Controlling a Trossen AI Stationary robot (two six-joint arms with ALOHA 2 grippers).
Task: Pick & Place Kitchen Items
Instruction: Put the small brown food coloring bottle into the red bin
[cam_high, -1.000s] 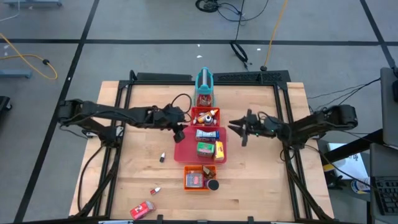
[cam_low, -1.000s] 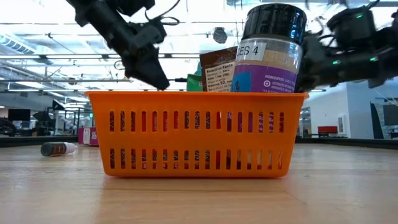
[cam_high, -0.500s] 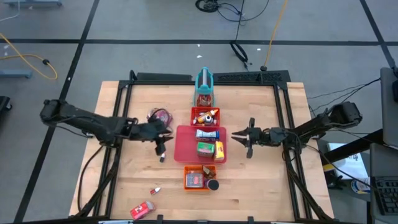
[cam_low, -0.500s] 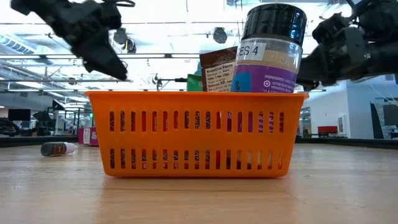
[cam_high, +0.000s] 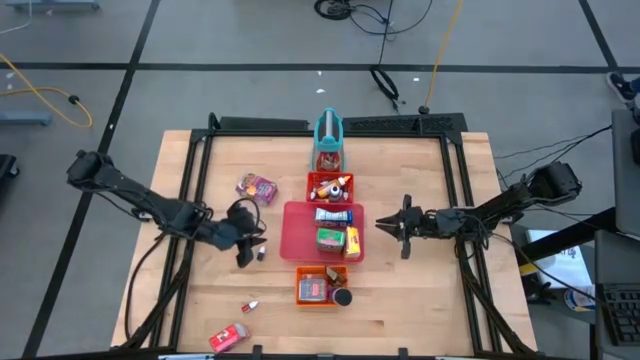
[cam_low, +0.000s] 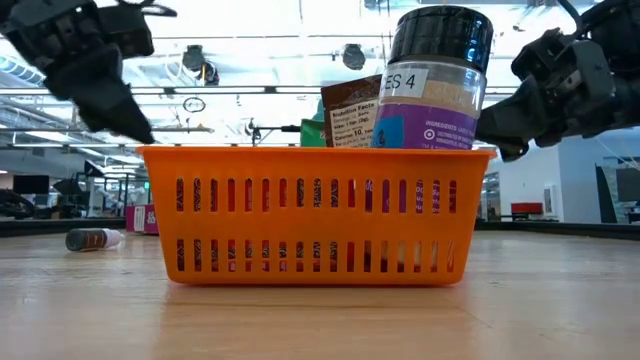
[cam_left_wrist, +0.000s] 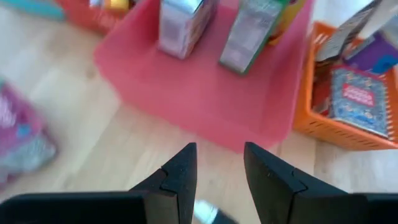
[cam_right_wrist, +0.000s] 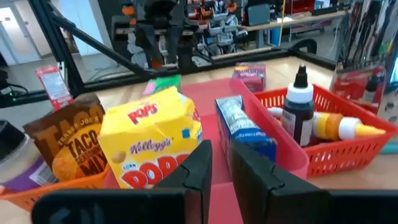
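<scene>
I need to grab the tiny bottle by its dark body (cam_left_wrist: 222, 218) next with my left gripper, so its white cap (cam_left_wrist: 203, 210) stays free. Then I can pick the bottle up off the wood.
My left gripper (cam_high: 246, 247) hovers open, slanting down, left of the big red tray (cam_high: 300, 245). A tiny bottle (cam_high: 260, 253) lies on the wood just below its fingers (cam_left_wrist: 180, 177), which do not touch it. My right gripper (cam_high: 386, 228) points level at the tray's right wall, and only a narrow slit shows between its fingers (cam_right_wrist: 202, 165). It holds nothing. The tray holds a yellow box (cam_right_wrist: 152, 140), a blue-white box (cam_right_wrist: 245, 134) and a green box (cam_high: 328, 238). A pink-purple packet (cam_high: 257, 187) lies flat on the table.
A small red basket (cam_high: 330, 187) with bottles sits behind the tray, and the teal stand (cam_high: 329, 135) is behind that. An orange basket (cam_high: 322, 287) with packets sits in front, a dark can (cam_high: 343, 297) inside it. Another tiny bottle (cam_high: 250, 305) and a red box (cam_high: 230, 337) lie near the front edge.
My left gripper has swung from beside the small red basket toward the table's near left, sinking a little, and now hangs over the tiny bottle. This has uncovered the pink-purple packet. My right gripper has slid toward the near edge along the tray, and its fingers have drawn closer together.
</scene>
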